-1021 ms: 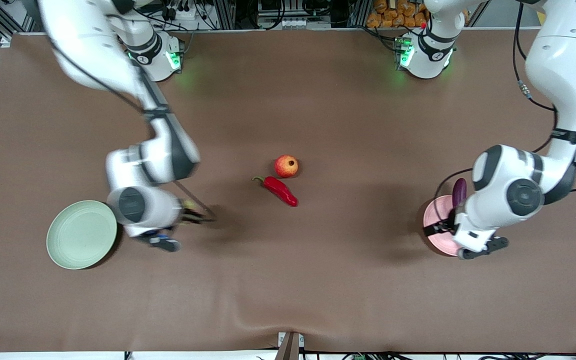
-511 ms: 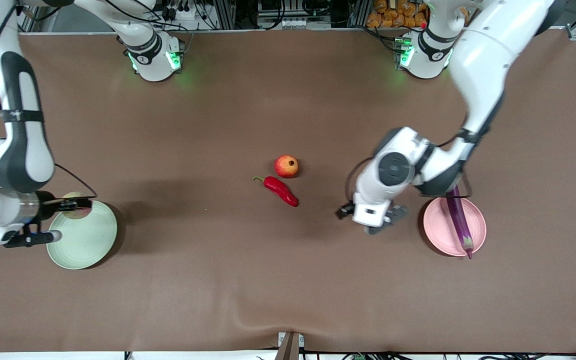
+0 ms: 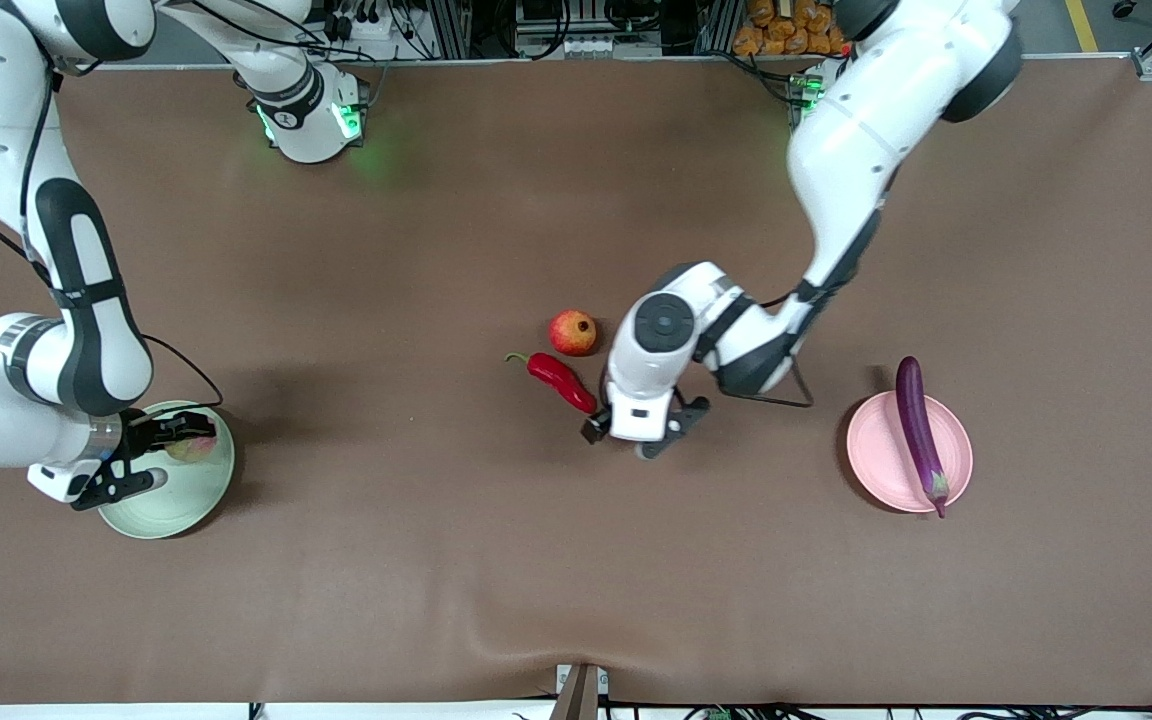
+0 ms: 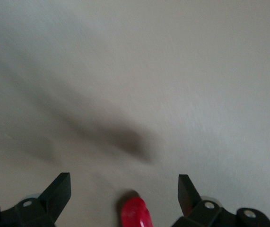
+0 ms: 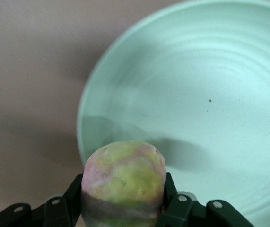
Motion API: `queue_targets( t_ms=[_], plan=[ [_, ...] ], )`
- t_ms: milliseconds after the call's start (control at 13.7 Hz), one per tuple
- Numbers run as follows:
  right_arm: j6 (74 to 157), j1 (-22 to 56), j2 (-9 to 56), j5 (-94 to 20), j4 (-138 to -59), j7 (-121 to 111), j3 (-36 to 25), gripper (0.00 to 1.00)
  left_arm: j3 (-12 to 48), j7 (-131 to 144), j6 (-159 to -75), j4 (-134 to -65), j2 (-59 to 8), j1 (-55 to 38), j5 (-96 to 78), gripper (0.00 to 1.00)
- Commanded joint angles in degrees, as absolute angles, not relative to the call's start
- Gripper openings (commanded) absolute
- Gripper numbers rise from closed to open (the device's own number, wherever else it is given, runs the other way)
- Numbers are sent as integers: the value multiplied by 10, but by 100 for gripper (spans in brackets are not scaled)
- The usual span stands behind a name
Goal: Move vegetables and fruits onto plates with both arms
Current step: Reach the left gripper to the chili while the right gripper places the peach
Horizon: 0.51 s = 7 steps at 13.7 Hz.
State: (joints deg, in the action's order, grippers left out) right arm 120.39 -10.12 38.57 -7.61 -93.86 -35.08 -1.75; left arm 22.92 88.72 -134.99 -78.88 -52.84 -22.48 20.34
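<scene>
My left gripper grabs the red chili pepper by its body near its tip point(image 3: 574, 390) next. Then the chili pepper goes over to the pink plate point(image 3: 871, 455).
My right gripper point(image 3: 181, 433) is shut on the pale yellow-pink fruit point(image 3: 192, 446) point(image 5: 124, 177) and holds it over the rim of the mint green plate point(image 3: 176, 505) point(image 5: 210, 94). My left gripper point(image 3: 636, 436) point(image 4: 124, 185) is open, low over the table at the pointed end of the red chili pepper point(image 3: 558, 380). That red tip point(image 4: 135, 213) lies between the two fingers without touching them. The red-orange fruit point(image 3: 573, 332) sits beside the chili, farther from the front camera. The purple eggplant point(image 3: 918, 430) lies across the pink plate point(image 3: 871, 455), both ends over its rim.
A brown cloth point(image 3: 576, 580) covers the whole table and has a slight wrinkle at the edge nearest the front camera. Both arm bases point(image 3: 311, 115) glow green along the edge farthest from that camera.
My left arm has swung away from the pink plate, leaving the eggplant on it, and has come to the chili. My right arm has carried the yellow-pink fruit to the green plate.
</scene>
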Motion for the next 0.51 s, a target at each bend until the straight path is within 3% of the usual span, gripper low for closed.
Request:
queue_targets(
  t_ms=[0,73,146,219,438],
  plan=[
    [1213,-132,373,-119,-963,-443,-10,0,221,889,-1360,-756,-552,-250,197,100],
    [1212,-130,374,-120,-962,-440,-10,5,221,890,-1361,-756,-555,-251,197,100],
    [1212,-127,374,-120,-962,-439,-11,96,221,890,-1361,-756,-555,-258,196,100],
    [1211,-130,374,-120,-962,-439,-10,100,221,891,-1363,-755,-555,-264,192,98],
    [1159,-120,371,-152,-917,-382,-10,100,221,891,-1379,-751,-564,-280,191,83]
  ],
)
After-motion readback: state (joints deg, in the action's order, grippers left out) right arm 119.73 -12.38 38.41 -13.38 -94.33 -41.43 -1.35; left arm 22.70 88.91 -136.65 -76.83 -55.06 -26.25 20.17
